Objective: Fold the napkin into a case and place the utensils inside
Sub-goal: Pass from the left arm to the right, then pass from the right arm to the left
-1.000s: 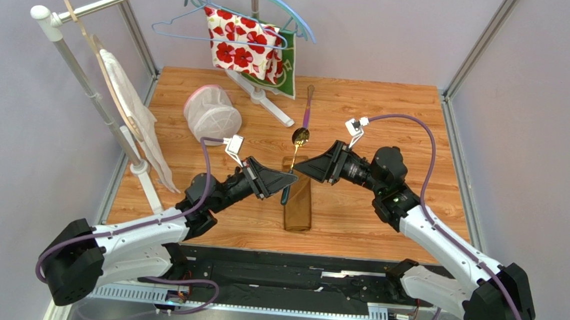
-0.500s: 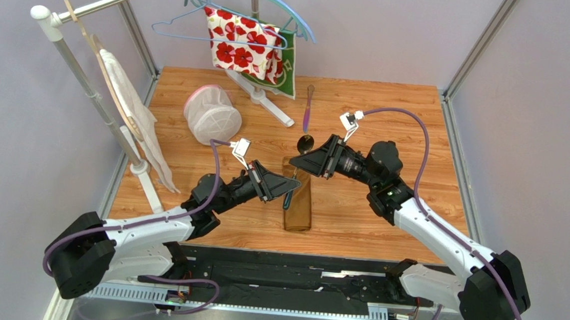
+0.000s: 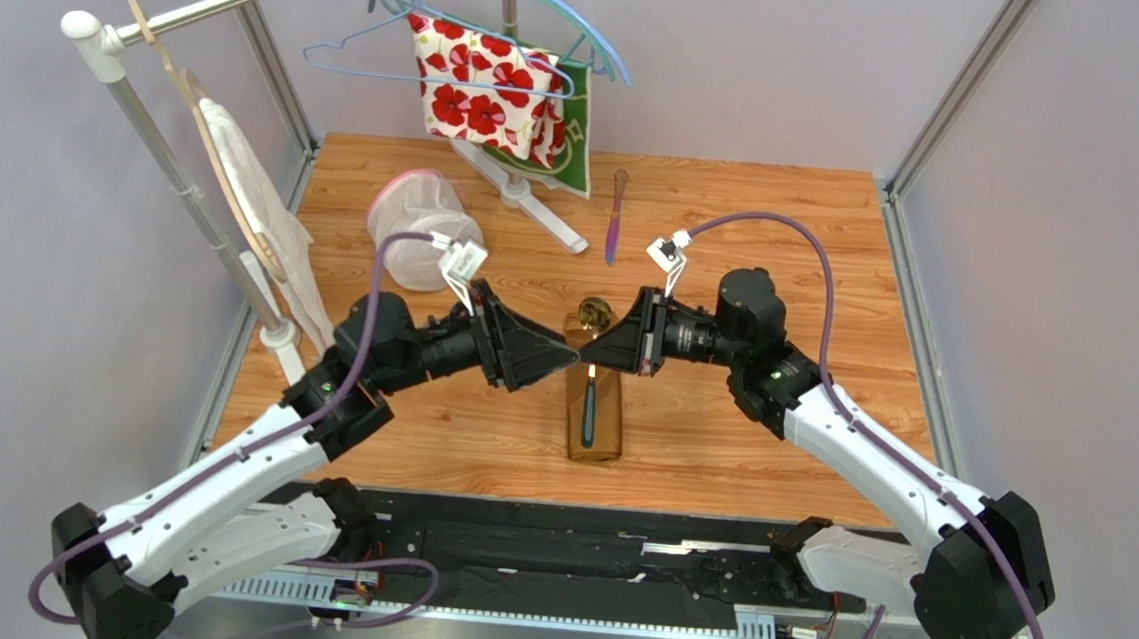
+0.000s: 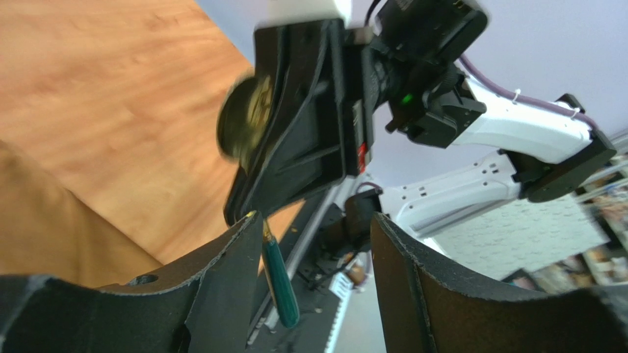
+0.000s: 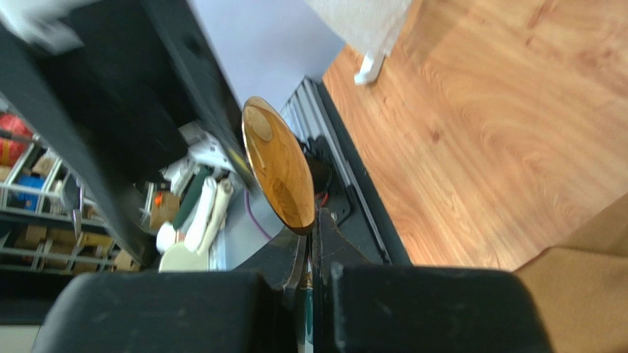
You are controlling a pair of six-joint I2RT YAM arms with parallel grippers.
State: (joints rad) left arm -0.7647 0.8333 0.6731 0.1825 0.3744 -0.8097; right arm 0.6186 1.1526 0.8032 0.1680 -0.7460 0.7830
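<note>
The left gripper needs to grab the spoon next by its gold bowl end (image 3: 594,314) (image 4: 242,121), so the green handle stays free to slide into the napkin case.
The golden-brown napkin (image 3: 597,419), folded into a narrow case, lies on the wooden table; it also shows in the left wrist view (image 4: 44,220) and the right wrist view (image 5: 590,257). My right gripper (image 3: 589,360) (image 5: 311,237) is shut on the neck of the spoon. Its gold bowl (image 3: 588,318) (image 5: 278,165) sticks up and its green handle (image 3: 587,411) (image 4: 281,279) hangs over the case. My left gripper (image 3: 573,353) (image 4: 315,220) stands open right beside the spoon, facing the right gripper. The purple-pink knife (image 3: 616,218) lies on the table farther back.
A white mesh basket (image 3: 420,227) stands at the back left. A clothes rack (image 3: 165,156) carries a pale cloth (image 3: 259,223), hangers, a red-flowered cloth (image 3: 486,96) and a green cloth (image 3: 585,148). The rack's white foot (image 3: 531,204) reaches toward the knife.
My left gripper has opened and let go of the spoon. My right gripper has moved in leftward and shut on the spoon's neck. The spoon now hangs slantwise over the case, its bowl toward the back.
</note>
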